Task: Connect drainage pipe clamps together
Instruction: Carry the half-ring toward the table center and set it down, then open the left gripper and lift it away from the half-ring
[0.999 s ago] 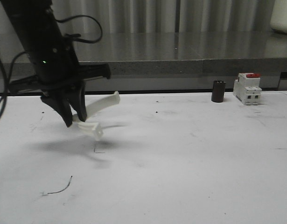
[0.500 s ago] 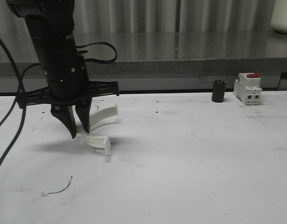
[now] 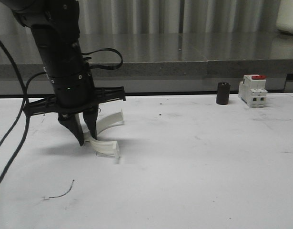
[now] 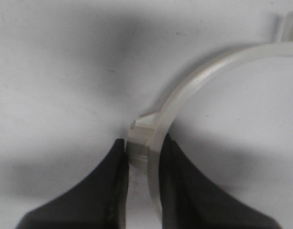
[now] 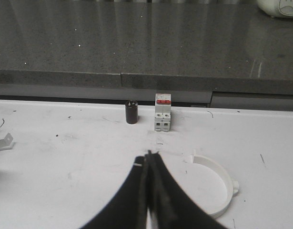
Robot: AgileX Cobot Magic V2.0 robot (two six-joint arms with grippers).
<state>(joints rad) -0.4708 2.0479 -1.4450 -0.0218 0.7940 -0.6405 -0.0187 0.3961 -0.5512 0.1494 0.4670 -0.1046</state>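
Observation:
The pinched clamp's lower end tab is resting on the white table in the front view, so my left gripper should now let go of the clamp.
One white drainage pipe clamp is a curved half-ring pinched at its side nub by my left gripper, which is shut on it. It hangs low over the left of the white table, its lower end tab at or just above the surface. In the left wrist view the clamp arcs away from the closed gripper. The second clamp lies flat on the table well below my right gripper, which is shut with nothing in it.
A small black cylinder and a white-and-red circuit breaker stand at the back right of the table, below a grey ledge. A thin dark scuff mark is on the table near the front left.
My left gripper has carried the clamp to the right and downward, bringing its lower end close to the table surface.

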